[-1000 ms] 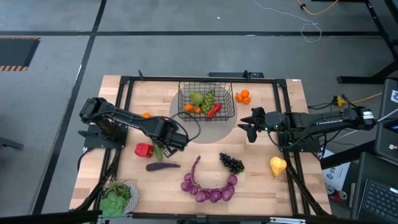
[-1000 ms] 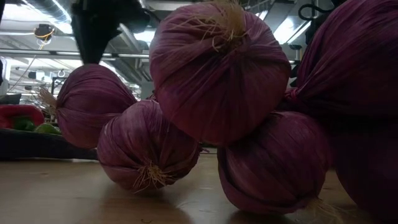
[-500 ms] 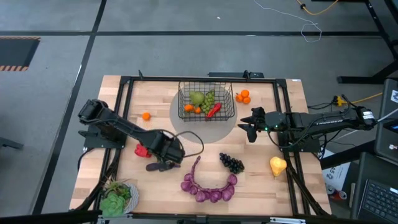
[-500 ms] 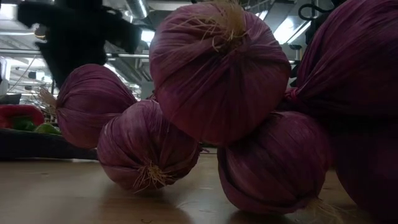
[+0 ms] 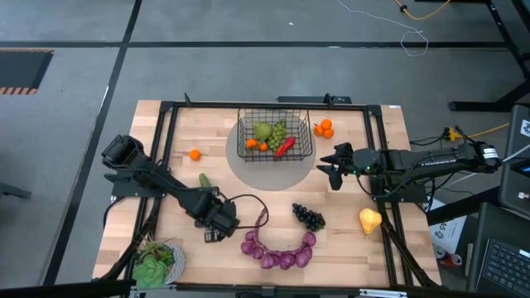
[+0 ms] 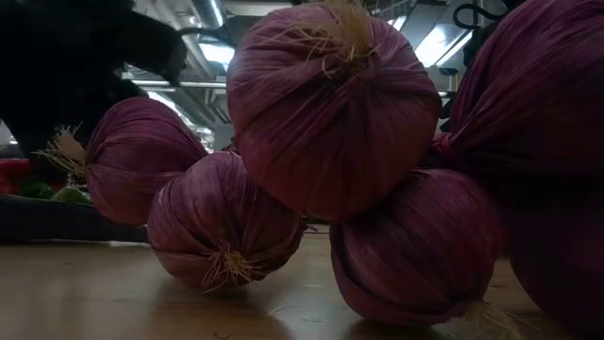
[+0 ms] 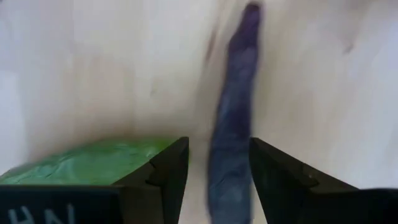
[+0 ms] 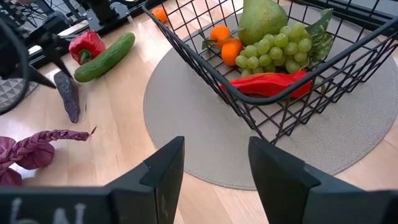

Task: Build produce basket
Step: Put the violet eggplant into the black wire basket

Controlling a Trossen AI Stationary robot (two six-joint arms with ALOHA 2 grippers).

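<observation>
I am not ready to close my left gripper yet: its fingers are above the purple aubergine. I need to move it lower first, then close it on the aubergine.
The black wire basket (image 5: 275, 136) stands on a round grey mat and holds a green pear, green grapes, oranges and a red pepper (image 8: 267, 84). On the table to its left lie a purple aubergine (image 7: 231, 118), a cucumber (image 5: 204, 180) and a second red pepper (image 8: 87, 43). My left gripper (image 5: 217, 229) points down over the aubergine, open, one finger on each side of it (image 7: 217, 146). Whether a finger touches it I cannot tell. My right gripper (image 5: 330, 171) waits open right of the basket with nothing between its fingers (image 8: 216, 152).
A string of purple onions (image 5: 277, 248) curves along the near middle and fills the low view (image 6: 330, 104). Dark grapes (image 5: 308, 217), a yellow pear (image 5: 369, 220), three oranges (image 5: 323, 128) together and a single orange (image 5: 195, 154) lie loose. A potted green succulent (image 5: 157, 263) sits near left.
My left gripper has gone down and toward the table's near edge, from above the cucumber and red pepper to over the aubergine, rolling about its own line as it went. Only the cucumber's far end now shows clear of the arm. My right arm has kept still.
</observation>
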